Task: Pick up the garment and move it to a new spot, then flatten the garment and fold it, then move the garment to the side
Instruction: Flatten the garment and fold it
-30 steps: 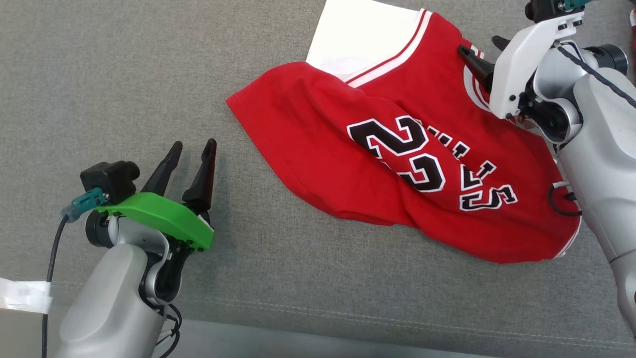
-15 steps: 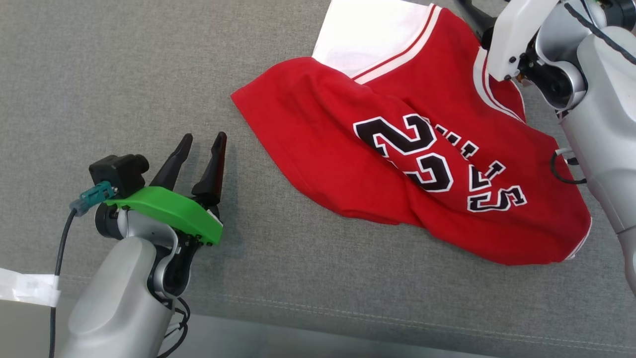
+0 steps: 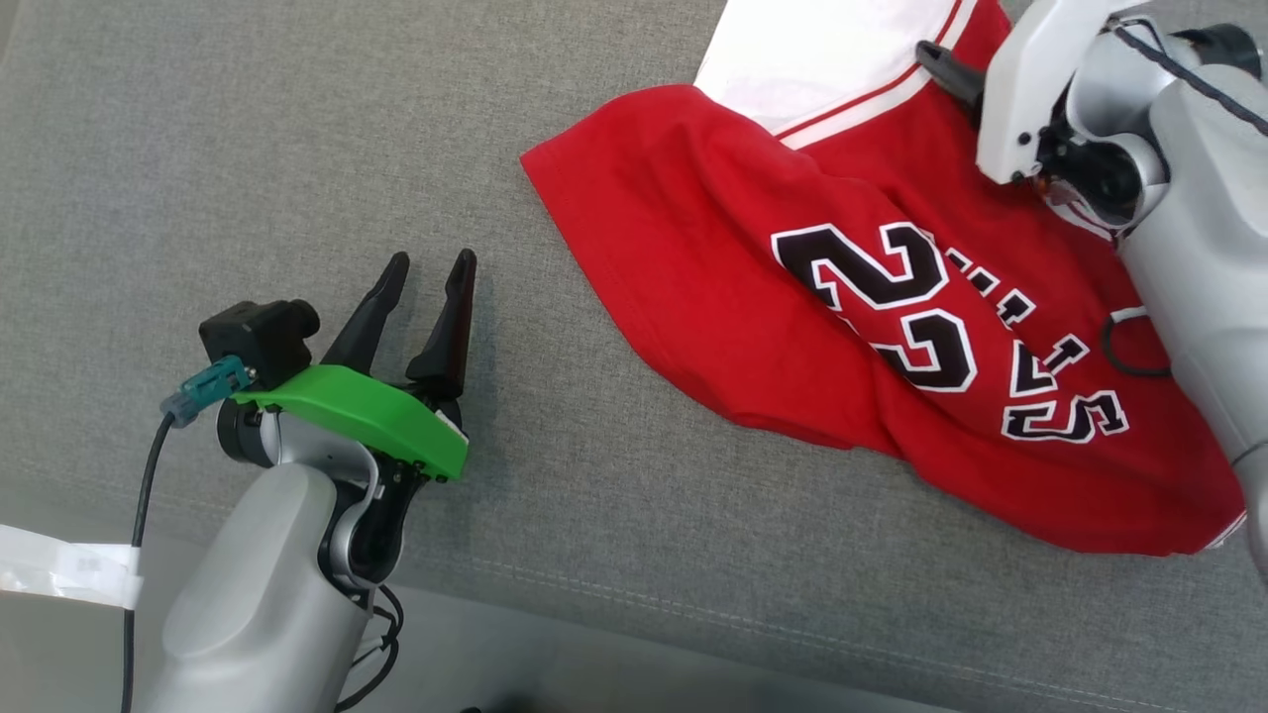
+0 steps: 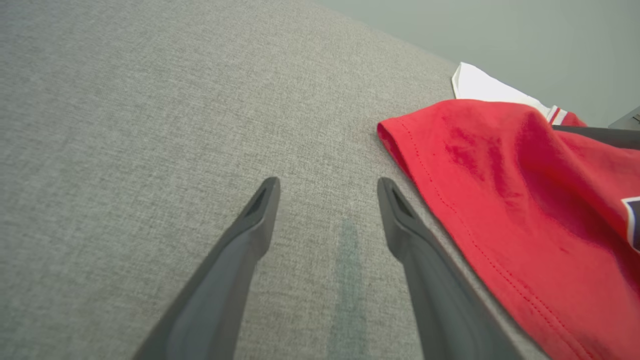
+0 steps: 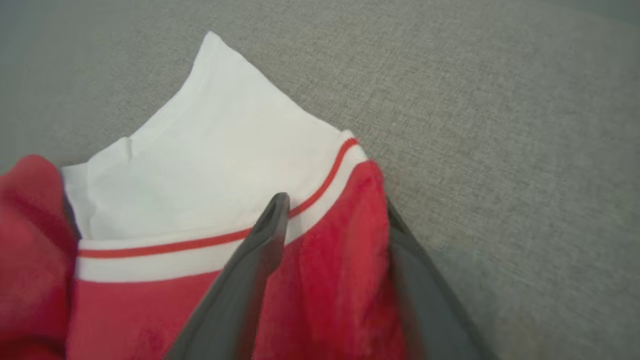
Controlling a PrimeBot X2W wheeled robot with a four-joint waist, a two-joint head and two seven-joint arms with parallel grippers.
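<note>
I will use my right gripper next to grab the red jersey's raised fold (image 5: pixel 354 258) beside the striped trim, since the white panel lies flat.
A red jersey, the garment (image 3: pixel 842 327), lies crumpled on the grey cushion with black-and-white numbers facing up and a white panel at its far end. My right gripper (image 3: pixel 941 61) is at that far end by the striped trim. In the right wrist view its jaws (image 5: pixel 334 205) stand apart astride a raised red fold of the garment (image 5: pixel 325 280), one finger on top and one beside the cloth. My left gripper (image 3: pixel 431 259) hovers open over bare cushion, left of the jersey's hem. The left wrist view shows that gripper (image 4: pixel 328 182) with nothing between its fingers and the garment (image 4: pixel 525 200) to the right.
The grey upholstered surface (image 3: pixel 248 129) spreads wide to the left and behind. Its seamed front edge (image 3: pixel 693 614) runs along the bottom. A strip of white tape (image 3: pixel 59 579) sticks out at the lower left, by the left arm's cable.
The head camera has shifted, so the whole picture slid right. My right gripper has moved from the jersey's armhole side to the striped trim and now straddles a red fold. The left gripper stays open.
</note>
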